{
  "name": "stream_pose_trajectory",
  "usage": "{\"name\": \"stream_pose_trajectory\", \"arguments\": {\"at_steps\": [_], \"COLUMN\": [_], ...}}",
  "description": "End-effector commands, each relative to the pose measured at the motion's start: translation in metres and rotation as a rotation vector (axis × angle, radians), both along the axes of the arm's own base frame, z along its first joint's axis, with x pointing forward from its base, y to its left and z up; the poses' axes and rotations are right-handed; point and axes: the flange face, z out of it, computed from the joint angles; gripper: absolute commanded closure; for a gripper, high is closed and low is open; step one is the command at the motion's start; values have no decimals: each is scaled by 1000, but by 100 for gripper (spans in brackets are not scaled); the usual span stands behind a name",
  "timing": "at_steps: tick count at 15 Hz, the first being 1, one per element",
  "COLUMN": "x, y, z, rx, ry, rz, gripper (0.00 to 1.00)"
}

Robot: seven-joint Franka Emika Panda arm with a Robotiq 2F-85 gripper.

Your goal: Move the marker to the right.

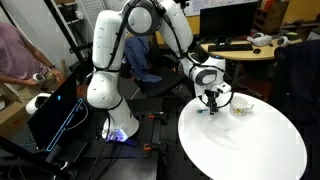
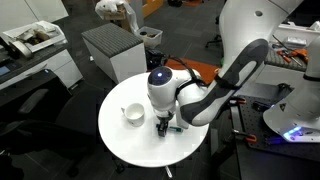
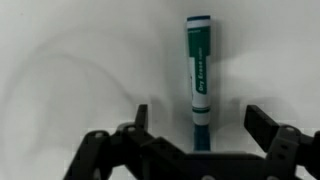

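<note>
My fingers reach past the marker's near end, low at the table on both sides. I should close my gripper on the marker now, because it would catch it.
The marker (image 3: 198, 72) is a thin dark teal-green stick with a white label. It lies flat on the round white table (image 1: 250, 150) and points away from the wrist camera. In the wrist view my gripper (image 3: 200, 125) is open, with one finger on each side of the marker's near end and a clear gap on both sides. In both exterior views the gripper (image 1: 212, 104) (image 2: 163, 126) hangs low over the table. The marker is plainly visible beside the fingers (image 2: 170, 129).
A small round whitish mug (image 1: 240, 106) (image 2: 133, 114) sits on the table beside the gripper. A grey cabinet (image 2: 112, 50) stands behind the table. Desks, chairs and a person (image 1: 15, 50) surround the area.
</note>
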Motion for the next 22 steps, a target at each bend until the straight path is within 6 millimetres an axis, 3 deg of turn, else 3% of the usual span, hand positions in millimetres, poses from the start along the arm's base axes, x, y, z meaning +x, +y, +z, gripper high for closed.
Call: {"name": "stream_pose_trajectory", "arguments": {"at_steps": [1,6,8,17,18,19,22], "x": [7,9,10,14,14,14,12], "y": [3,3,3,4,4,4,6], "z": [-2,-6,-8,-9,-8,-8,2], "rx": [-7,-14,-16,-28,-29,-30,-21], "ry": [35,59,64,73,74,73,57], "rz": [4,5,5,3,2,1,-11], "gripper": [2,14,23,96,100,96,95]}}
